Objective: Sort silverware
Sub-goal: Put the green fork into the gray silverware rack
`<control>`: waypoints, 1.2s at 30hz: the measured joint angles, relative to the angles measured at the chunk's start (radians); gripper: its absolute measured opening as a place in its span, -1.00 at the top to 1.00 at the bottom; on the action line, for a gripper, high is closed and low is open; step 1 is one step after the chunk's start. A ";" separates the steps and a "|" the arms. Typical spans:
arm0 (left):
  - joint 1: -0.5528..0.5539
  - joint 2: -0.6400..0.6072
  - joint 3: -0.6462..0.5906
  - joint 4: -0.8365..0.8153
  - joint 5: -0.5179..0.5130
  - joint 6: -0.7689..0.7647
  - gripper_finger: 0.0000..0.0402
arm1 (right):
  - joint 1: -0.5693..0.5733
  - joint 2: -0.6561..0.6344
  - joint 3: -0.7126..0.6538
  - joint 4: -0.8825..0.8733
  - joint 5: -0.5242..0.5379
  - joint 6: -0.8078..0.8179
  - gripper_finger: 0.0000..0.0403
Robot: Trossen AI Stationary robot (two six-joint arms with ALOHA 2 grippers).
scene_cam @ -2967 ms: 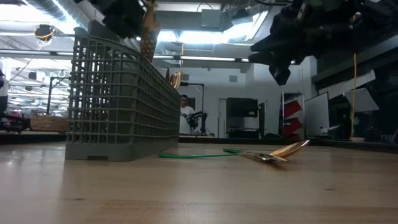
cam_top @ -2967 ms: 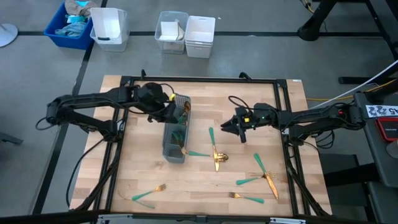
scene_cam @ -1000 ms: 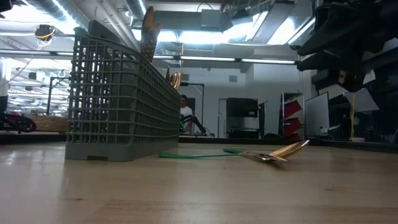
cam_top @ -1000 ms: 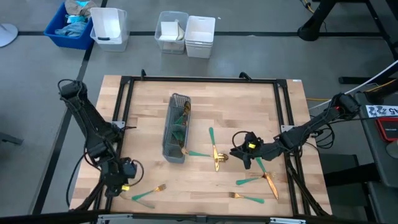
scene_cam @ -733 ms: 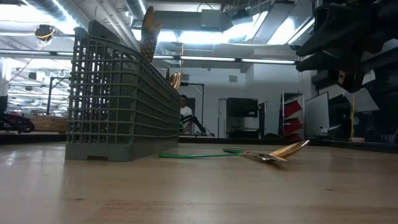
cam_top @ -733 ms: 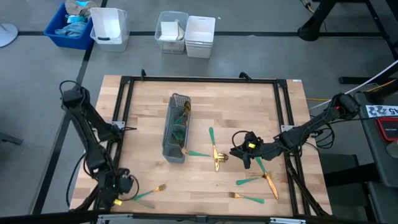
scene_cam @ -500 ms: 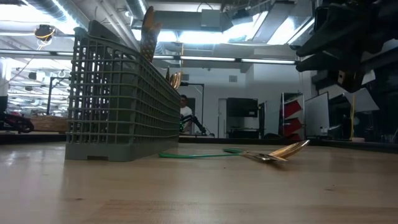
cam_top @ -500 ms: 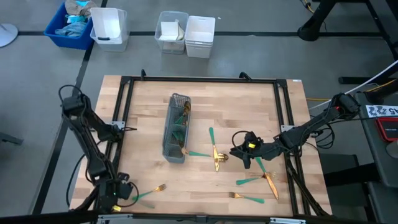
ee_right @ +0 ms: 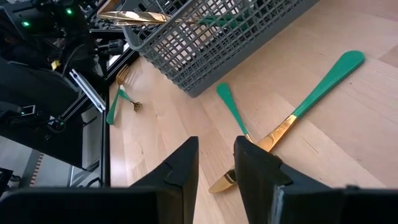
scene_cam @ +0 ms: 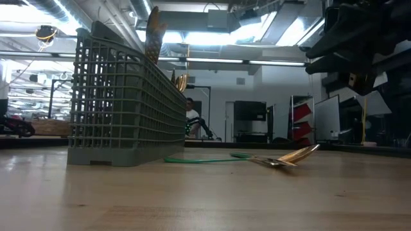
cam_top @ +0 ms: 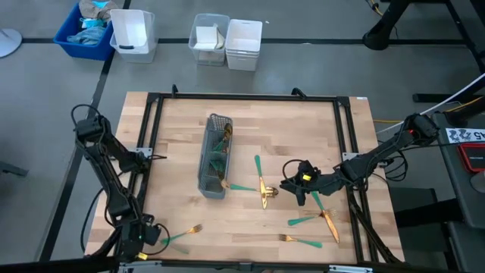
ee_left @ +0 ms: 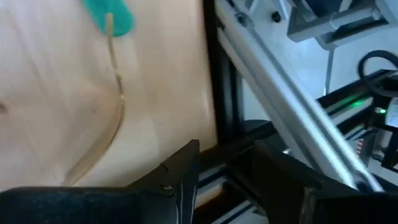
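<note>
Next, my left gripper picks up the teal-handled piece by its gold end to sort it into the grey mesh caddy.
Silverware with gold heads and teal handles lies scattered on the wooden table: a fork (cam_top: 182,234) near the front left, a knife (cam_top: 260,177) and a spoon (cam_top: 269,193) in the middle, and several pieces (cam_top: 314,218) at the front right. More pieces stand in the grey mesh caddy (cam_top: 214,165). My left gripper (cam_top: 144,233) hovers open at the near left corner, just left of the fork (ee_left: 111,18). My right gripper (cam_top: 286,184) hangs open just right of the knife (ee_right: 292,118), nothing between its fingers (ee_right: 183,165).
A black metal frame (cam_top: 155,136) rims the table, and its rail (ee_left: 224,68) runs right beside my left gripper. Bins (cam_top: 227,38) stand on the floor beyond the far edge. Bare wood lies between the caddy and the left rail.
My left gripper has gone toward the table's near edge, ending at the near left corner beside the fork. My right gripper has stayed put, and so has the silverware.
</note>
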 joint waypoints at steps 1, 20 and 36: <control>0.000 0.000 0.005 0.000 0.000 0.001 0.31 | 0.000 0.000 0.000 0.000 0.000 0.000 0.50; 0.084 -0.002 0.026 -0.187 -0.021 0.177 0.31 | 0.000 0.000 0.000 0.000 0.000 0.000 0.50; 0.054 0.000 0.026 -0.194 -0.204 0.203 0.31 | 0.000 0.000 0.000 0.000 0.000 0.000 0.50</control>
